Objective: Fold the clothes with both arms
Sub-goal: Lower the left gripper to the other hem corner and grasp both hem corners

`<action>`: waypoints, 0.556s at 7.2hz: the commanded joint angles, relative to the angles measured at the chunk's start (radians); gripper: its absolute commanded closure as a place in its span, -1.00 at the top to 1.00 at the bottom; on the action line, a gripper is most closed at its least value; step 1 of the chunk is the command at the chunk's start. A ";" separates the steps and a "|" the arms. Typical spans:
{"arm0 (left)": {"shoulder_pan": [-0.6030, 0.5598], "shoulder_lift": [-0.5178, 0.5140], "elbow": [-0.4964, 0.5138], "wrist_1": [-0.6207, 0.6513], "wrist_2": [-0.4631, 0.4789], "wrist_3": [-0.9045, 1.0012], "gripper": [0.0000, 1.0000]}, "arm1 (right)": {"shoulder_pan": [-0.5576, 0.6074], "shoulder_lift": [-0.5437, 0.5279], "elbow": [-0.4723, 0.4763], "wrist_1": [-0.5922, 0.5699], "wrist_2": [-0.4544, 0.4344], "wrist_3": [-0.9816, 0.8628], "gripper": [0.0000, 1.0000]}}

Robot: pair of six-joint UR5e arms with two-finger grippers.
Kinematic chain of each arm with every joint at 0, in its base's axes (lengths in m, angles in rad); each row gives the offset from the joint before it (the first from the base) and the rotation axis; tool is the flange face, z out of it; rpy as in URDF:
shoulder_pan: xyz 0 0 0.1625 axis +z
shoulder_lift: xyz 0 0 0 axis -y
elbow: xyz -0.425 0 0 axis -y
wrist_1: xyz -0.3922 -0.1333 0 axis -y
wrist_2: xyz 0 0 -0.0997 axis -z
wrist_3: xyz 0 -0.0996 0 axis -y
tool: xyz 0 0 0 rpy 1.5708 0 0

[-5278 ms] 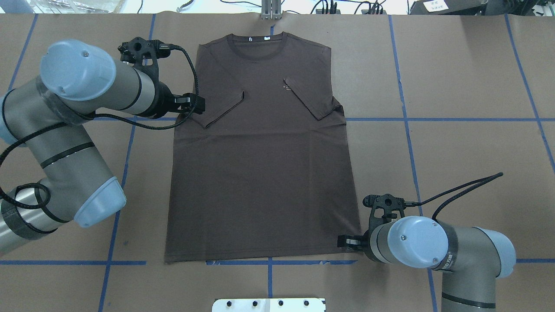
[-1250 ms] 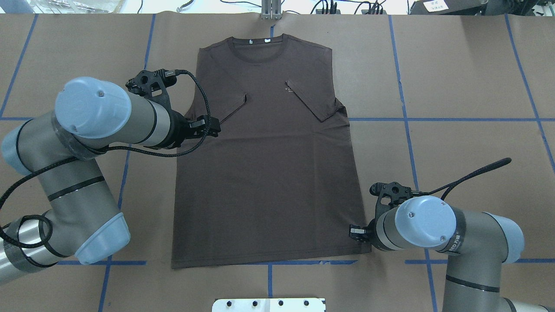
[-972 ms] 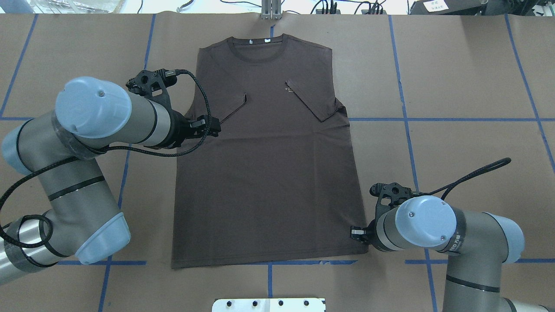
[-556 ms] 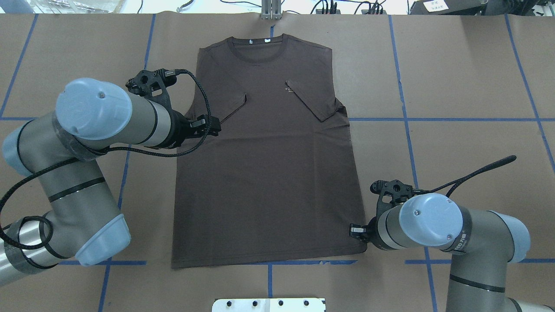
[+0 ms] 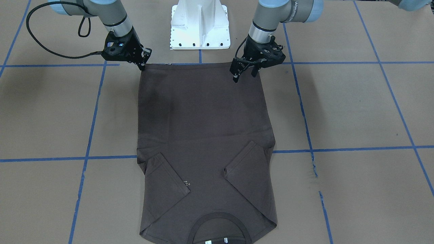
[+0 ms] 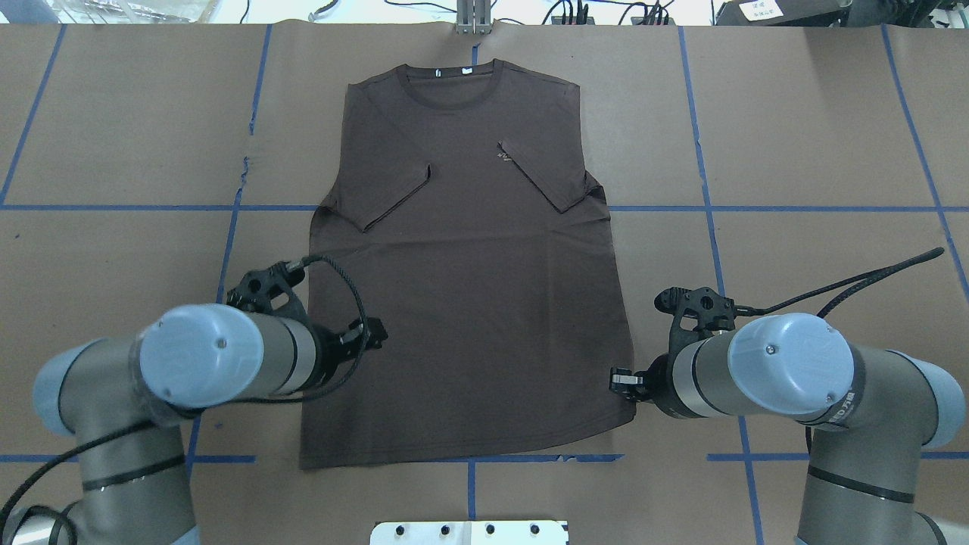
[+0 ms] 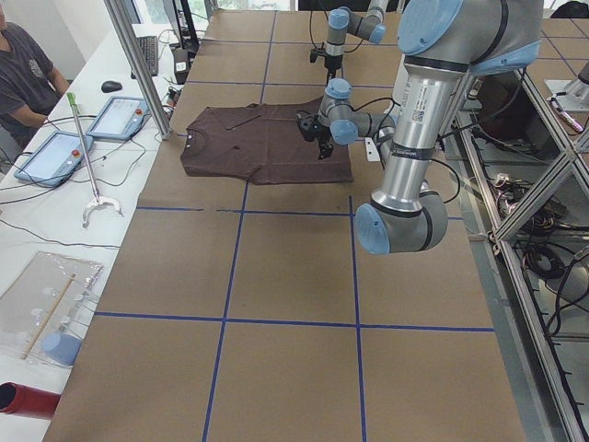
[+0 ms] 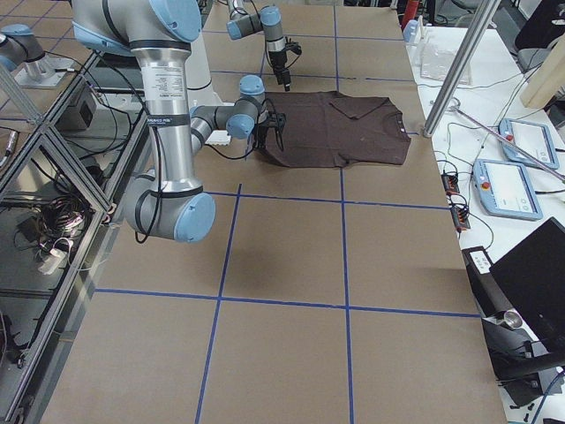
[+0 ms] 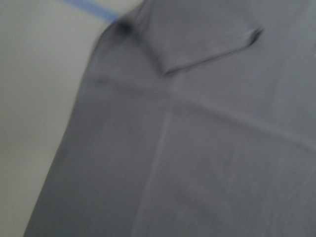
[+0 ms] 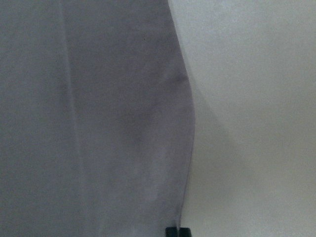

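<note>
My left gripper takes hold of its hem corner next, where the cloth has a free edge, to fold the T-shirt, which lies flat across its middle (image 5: 203, 112).
The dark brown T-shirt (image 6: 465, 288) lies flat on the brown paper, collar far from me, both sleeves folded inward. It also shows in the front view (image 5: 203, 135). My left gripper (image 6: 377, 333) hovers over the shirt's left side above the hem. In the front view it (image 5: 243, 75) is open and empty. My right gripper (image 6: 621, 378) is at the shirt's right edge near the hem corner, also in the front view (image 5: 143, 62). In the right wrist view its tips (image 10: 177, 231) are together on the shirt's edge.
The white pedestal base (image 5: 200, 23) stands just behind the hem, and its plate (image 6: 469, 532) shows at the near edge. Blue tape lines cross the paper. A metal post (image 6: 473, 17) stands beyond the collar. An operator and tablets (image 7: 55, 152) are at the far side.
My left arm has swung from the folded left sleeve back toward the hem, still open. My right gripper has stayed at the right hem corner, which is drawn up slightly.
</note>
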 commanded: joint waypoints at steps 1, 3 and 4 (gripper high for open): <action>0.130 0.120 -0.047 0.002 0.052 -0.118 0.98 | 0.011 0.005 0.015 0.001 0.000 0.000 -1.00; 0.162 0.121 -0.044 0.078 0.054 -0.149 0.98 | 0.013 0.006 0.026 0.001 0.000 -0.001 -1.00; 0.176 0.119 -0.039 0.078 0.054 -0.153 0.98 | 0.013 0.006 0.025 0.000 0.000 -0.001 -1.00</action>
